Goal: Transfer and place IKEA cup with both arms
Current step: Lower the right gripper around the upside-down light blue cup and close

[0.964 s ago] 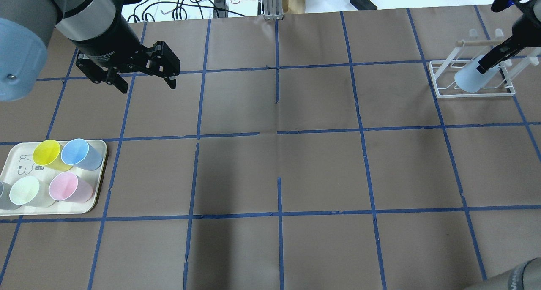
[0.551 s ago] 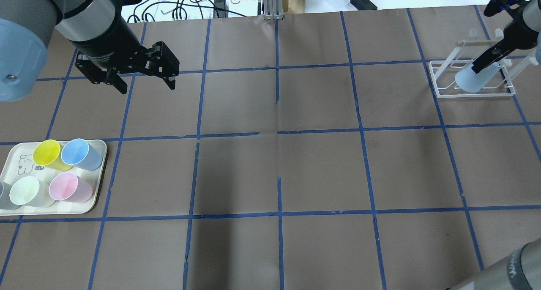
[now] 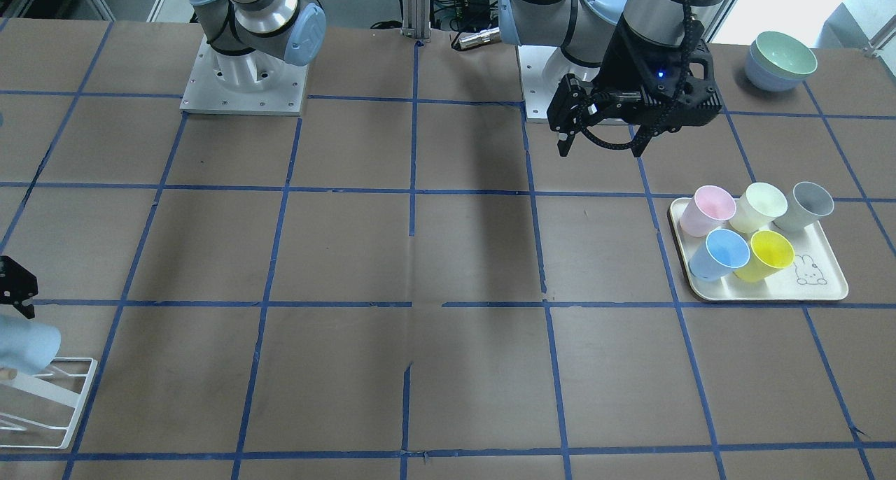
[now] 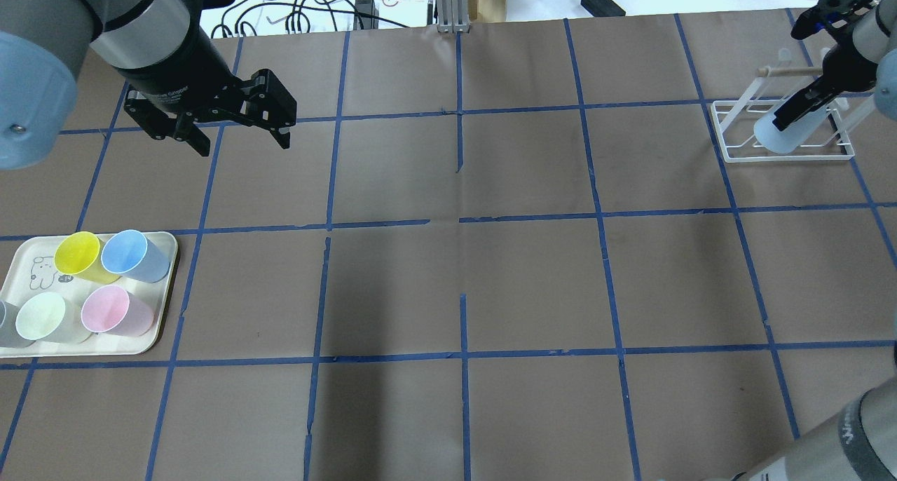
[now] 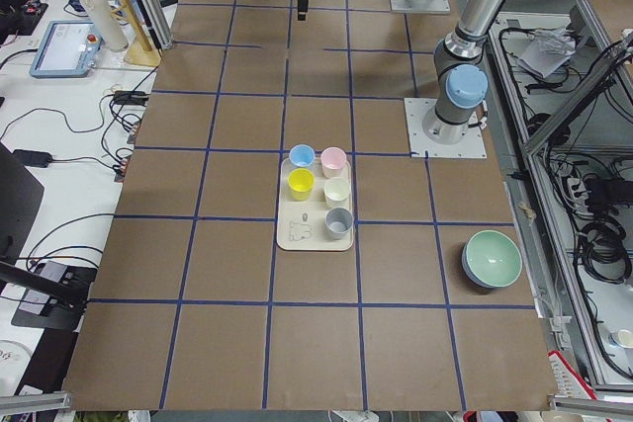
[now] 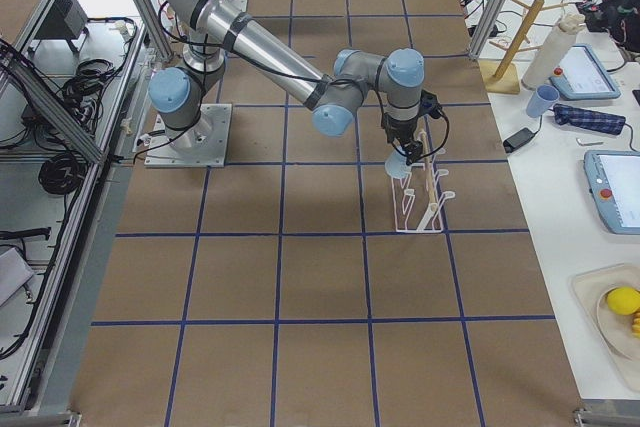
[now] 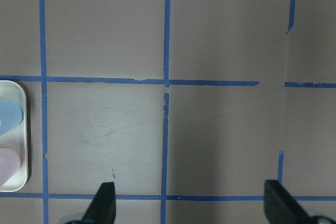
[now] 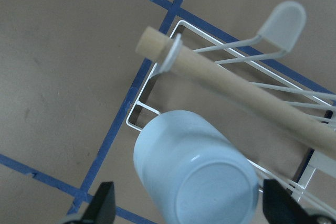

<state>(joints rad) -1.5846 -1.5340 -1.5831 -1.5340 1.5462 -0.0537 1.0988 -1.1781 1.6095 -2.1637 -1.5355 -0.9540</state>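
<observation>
Next, my right gripper grabs the IKEA cup by its base end point(image 8: 214, 192), to hand it over for placing.
The IKEA cup point(image 4: 778, 136), pale whitish blue, leans bottom-up on the white wire rack point(image 4: 729, 127) at the far right. It also shows in the right wrist view point(image 8: 194, 182) and the front view point(image 3: 24, 347). My right gripper point(image 4: 795, 113) is open. Its fingers point(image 8: 105, 203) stand wide on either side of the cup's base and do not press on it. My left gripper point(image 4: 242, 141) is open and empty. It hovers over bare table at the far left, and it also shows in the front view point(image 3: 598, 147).
A cream tray point(image 4: 151, 344) at the near left holds yellow point(image 4: 77, 253), deeper blue point(image 4: 126, 253), pale green point(image 4: 40, 316), pink point(image 4: 105, 309) and grey point(image 4: 3, 323) cups. The rack has a wooden bar point(image 8: 252, 95). Stacked bowls point(image 3: 780, 60) stand by the left arm's base.
My right wrist has shifted left in the overhead view and its elbow has come further into the bottom right corner. The cup stays on the rack. The left arm has not moved.
</observation>
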